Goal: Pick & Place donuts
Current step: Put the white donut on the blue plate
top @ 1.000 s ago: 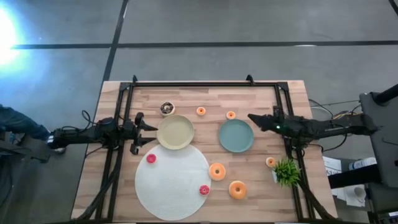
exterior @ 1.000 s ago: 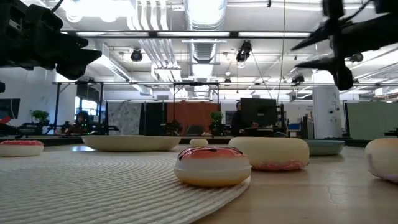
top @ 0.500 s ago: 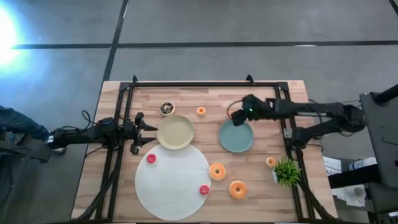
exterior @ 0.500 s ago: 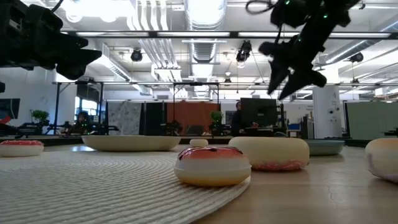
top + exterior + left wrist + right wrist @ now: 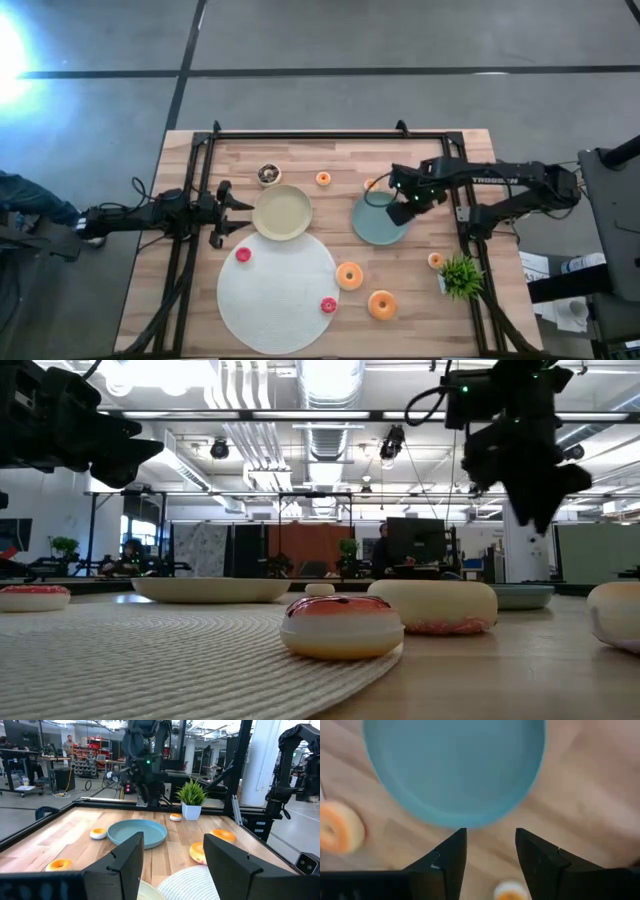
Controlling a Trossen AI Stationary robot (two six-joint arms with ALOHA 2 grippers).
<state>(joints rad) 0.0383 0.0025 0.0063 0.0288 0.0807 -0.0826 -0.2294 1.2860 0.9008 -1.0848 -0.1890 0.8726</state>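
The right gripper grabs the small orange donut by its ring [image 5: 435, 260] next, to set it on the teal plate [image 5: 378, 224].
My right gripper [image 5: 403, 208] [image 5: 490, 845] points down, open, above the teal plate's [image 5: 378, 224] right part, touching nothing. A small orange donut [image 5: 370, 184] lies on the wood just beyond that plate. Another small orange donut [image 5: 323, 179] and a dark brown donut [image 5: 268, 175] lie at the far side. A pink donut [image 5: 243, 255] and a red donut [image 5: 328, 306] rest on the white mat [image 5: 278, 290]. Two bigger orange donuts [image 5: 349, 276] [image 5: 382, 305] lie at the mat's right. My left gripper [image 5: 243, 216] [image 5: 172, 865] waits open and level at the left.
A beige plate [image 5: 282, 212] sits left of the teal one, overlapping the mat's far edge. A potted plant [image 5: 461, 275] and one more small orange donut [image 5: 435, 261] stand near the right edge. A black frame [image 5: 330, 134] runs around the table.
My right gripper has swung in from the table's right edge toward the left and tipped from level to pointing down; it now hangs over the teal plate. No donut has moved.
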